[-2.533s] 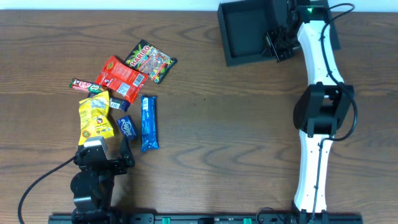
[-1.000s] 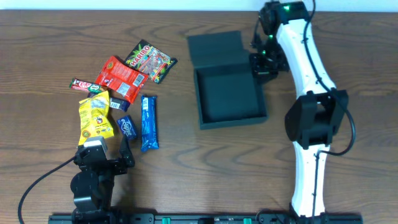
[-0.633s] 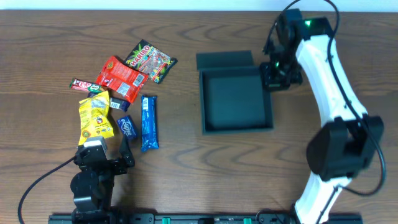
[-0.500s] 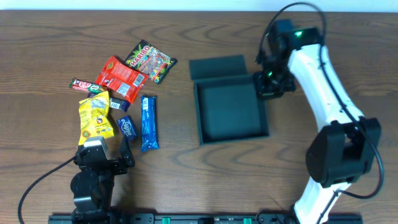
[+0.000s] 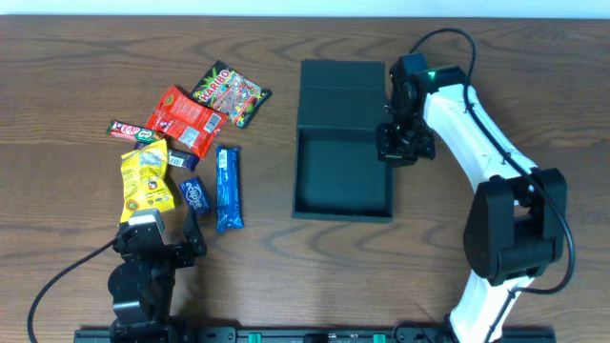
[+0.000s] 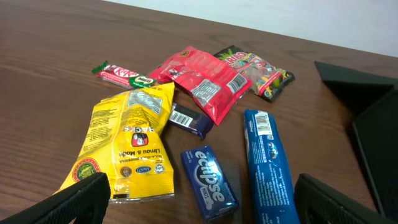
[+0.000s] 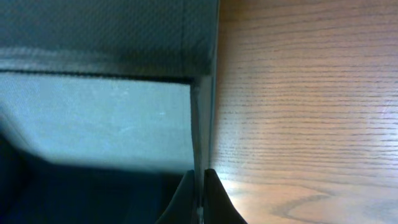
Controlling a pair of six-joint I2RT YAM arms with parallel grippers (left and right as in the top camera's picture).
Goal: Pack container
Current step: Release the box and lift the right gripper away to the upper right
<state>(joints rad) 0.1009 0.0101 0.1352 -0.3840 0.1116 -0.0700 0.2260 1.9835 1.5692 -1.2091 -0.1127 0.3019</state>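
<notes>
My right gripper is ready to open now, as the container (image 5: 343,173) would rest open on flat wood at the middle of the table.
The dark container (image 5: 343,173) sits open at the table's middle, its flap lid (image 5: 341,95) folded back behind it. My right gripper (image 5: 393,145) is shut on the container's right wall; the right wrist view shows the thin wall (image 7: 202,124) pinched between my fingertips (image 7: 200,198). Snack packets lie at the left: yellow packet (image 5: 145,177), red packet (image 5: 184,119), Haribo bag (image 5: 231,93), KitKat (image 5: 133,131), blue bar (image 5: 228,188), Eclipse gum (image 5: 194,195). My left gripper (image 6: 199,211) is open and empty, low over the table just before the gum (image 6: 208,182) and blue bar (image 6: 268,165).
The container's corner (image 6: 367,118) shows at the right of the left wrist view. The right arm (image 5: 486,133) reaches in from the right side over bare wood.
My right gripper has dragged the container from the far right corner leftward and toward the middle, and turned it square. The left arm and snacks have not moved.
</notes>
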